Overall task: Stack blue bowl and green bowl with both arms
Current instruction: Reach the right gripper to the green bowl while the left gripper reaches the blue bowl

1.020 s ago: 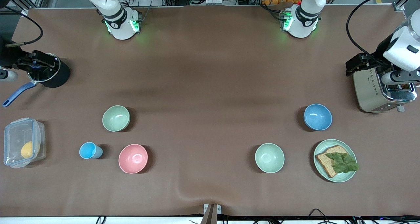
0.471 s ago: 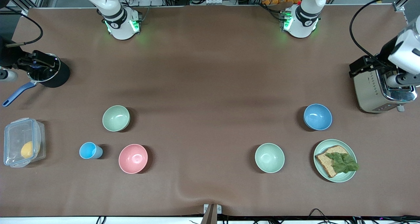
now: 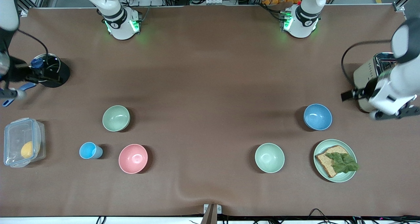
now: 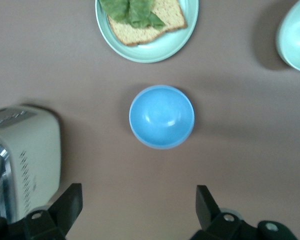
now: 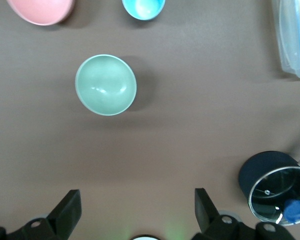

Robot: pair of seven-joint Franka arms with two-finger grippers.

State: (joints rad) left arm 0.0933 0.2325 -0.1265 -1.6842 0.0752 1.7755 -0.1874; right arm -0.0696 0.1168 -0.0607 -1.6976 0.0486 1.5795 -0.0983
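The blue bowl needs stacking with the green bowl, so my left gripper should grab its rim [image 3: 318,104] next.
The blue bowl [image 3: 317,116] stands upright toward the left arm's end of the table, also in the left wrist view [image 4: 161,117]. The sage-green bowl [image 3: 116,118] stands upright toward the right arm's end, also in the right wrist view [image 5: 106,85]. My left gripper [image 4: 138,210] is open and empty, high over the table beside the toaster, apart from the blue bowl. My right gripper [image 5: 136,210] is open and empty, high over the table by the black pot, apart from the green bowl.
A toaster [image 3: 370,73] stands at the left arm's end. A plate with bread and lettuce [image 3: 334,174] and a paler mint bowl [image 3: 269,157] lie nearer the front camera. A pink bowl [image 3: 133,158], light-blue cup [image 3: 88,150], black pot [image 3: 49,71] and plastic box [image 3: 23,142] are at the right arm's end.
The left hand has moved from over the toaster toward the blue bowl. The right hand has stayed by the black pot. The bowls have not moved.
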